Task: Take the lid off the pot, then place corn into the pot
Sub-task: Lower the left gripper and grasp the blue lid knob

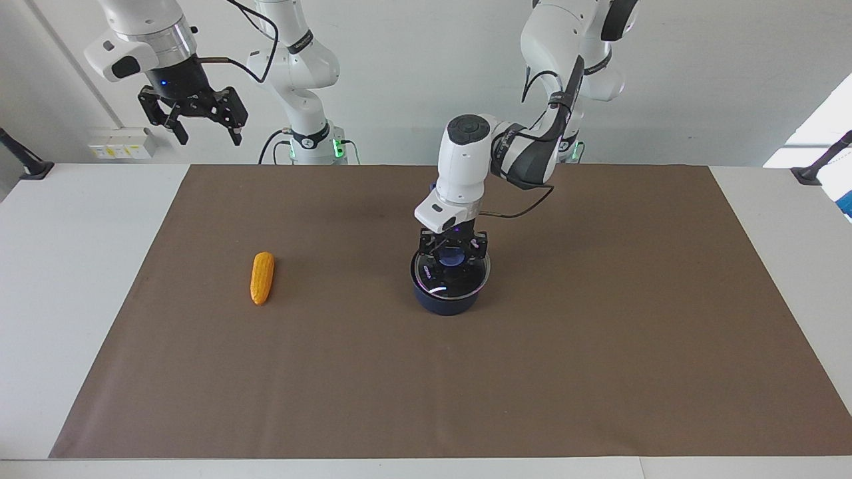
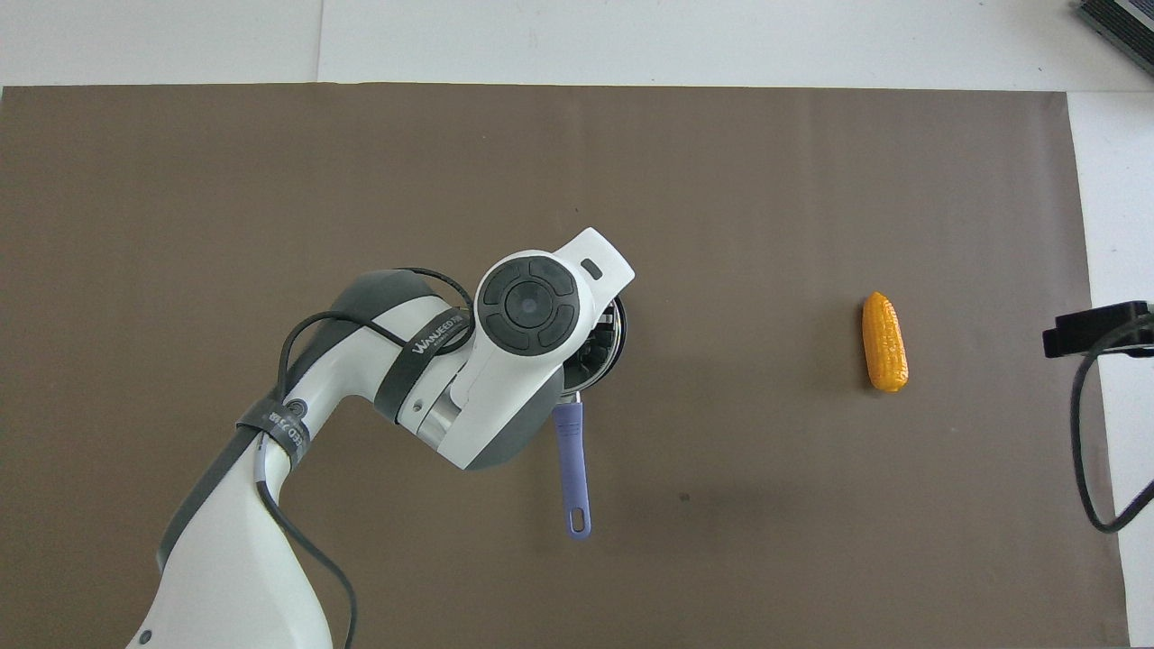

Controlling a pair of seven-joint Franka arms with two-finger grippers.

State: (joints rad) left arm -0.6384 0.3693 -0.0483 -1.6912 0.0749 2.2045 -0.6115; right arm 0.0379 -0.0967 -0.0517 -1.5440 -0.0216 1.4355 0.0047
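I need to lift off the glass lid [image 2: 601,348] next, grabbing it by its blue knob with my left gripper.
The navy pot [image 1: 447,301] stands mid-mat with the glass lid [image 1: 440,279] on it. Its blue handle [image 2: 572,469] points toward the robots. My left gripper [image 1: 454,251] is down over the lid, open, with a finger on each side of the blue knob [image 1: 454,257]. In the overhead view the left wrist hides the knob and most of the lid; only part of the rim [image 2: 617,338] shows. The corn [image 1: 262,277] lies on the mat toward the right arm's end, and it also shows in the overhead view [image 2: 884,342]. My right gripper [image 1: 203,130] waits open, high above its end of the table.
A brown mat [image 1: 599,332] covers most of the white table. A black cable [image 2: 1086,433] of the right arm hangs at the table's edge near the corn.
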